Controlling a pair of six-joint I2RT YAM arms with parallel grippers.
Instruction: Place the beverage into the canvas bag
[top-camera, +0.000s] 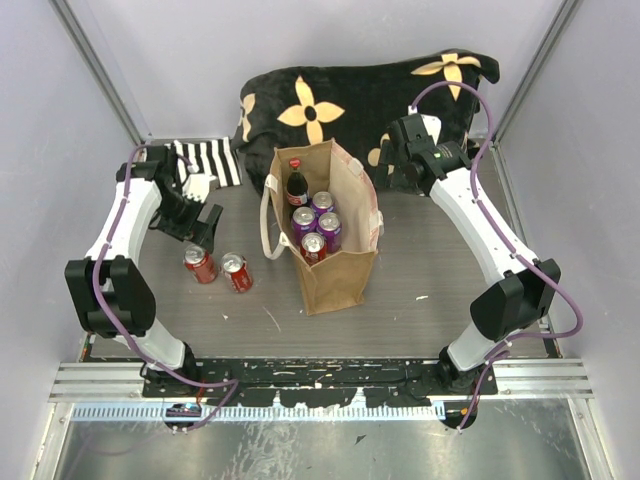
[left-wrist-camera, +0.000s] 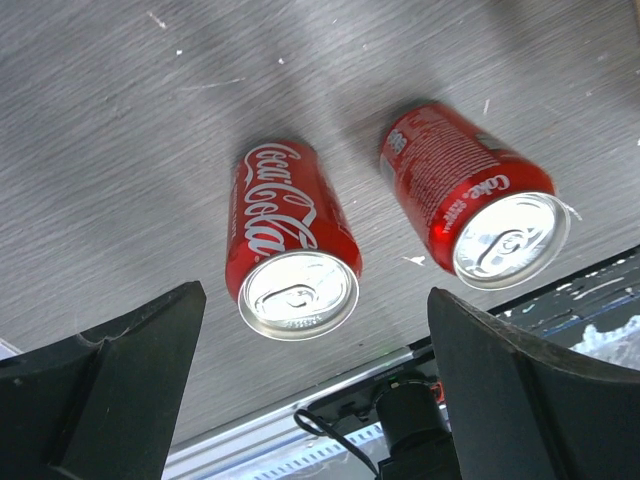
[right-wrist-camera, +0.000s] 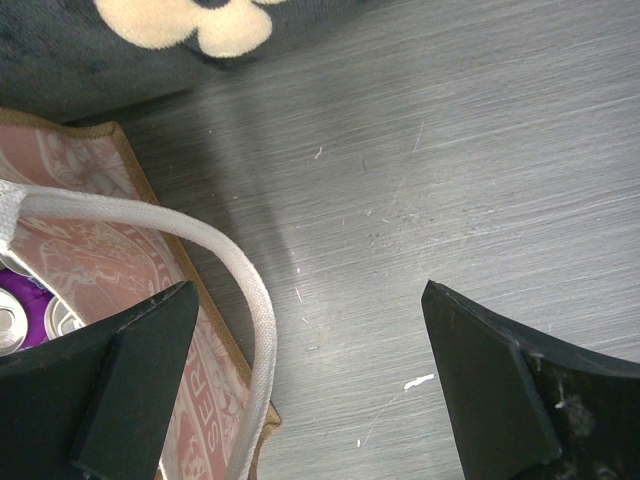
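My left gripper should next grab the red Coca-Cola can across its sides near the lid (top-camera: 197, 261). The can's bottom then stays free, so the can can go upright into the canvas bag (top-camera: 338, 272).
The tan canvas bag (top-camera: 338, 272) stands open mid-table and holds a cola bottle (top-camera: 297, 186), purple cans (top-camera: 322, 220) and a red can (top-camera: 313, 246). Two red Coca-Cola cans stand on the table left of it, one (top-camera: 200, 265) beside the other (top-camera: 237, 272). My left gripper (top-camera: 203, 230) hovers open and empty just behind them. In the left wrist view both cans (left-wrist-camera: 290, 240) (left-wrist-camera: 475, 195) lie ahead of the gripper (left-wrist-camera: 315, 390), apart from its fingers. My right gripper (top-camera: 393, 163) is open and empty, right of the bag's back corner. Its wrist view shows the gripper (right-wrist-camera: 310, 380), the bag (right-wrist-camera: 110, 280) and a cream handle (right-wrist-camera: 245, 310).
A big black cushion with tan flowers (top-camera: 360, 95) lies along the back behind the bag. A black-and-white striped cloth (top-camera: 212, 160) lies at the back left near my left arm. White walls and metal rails enclose the table; the base rail (top-camera: 320, 380) runs along the near edge.
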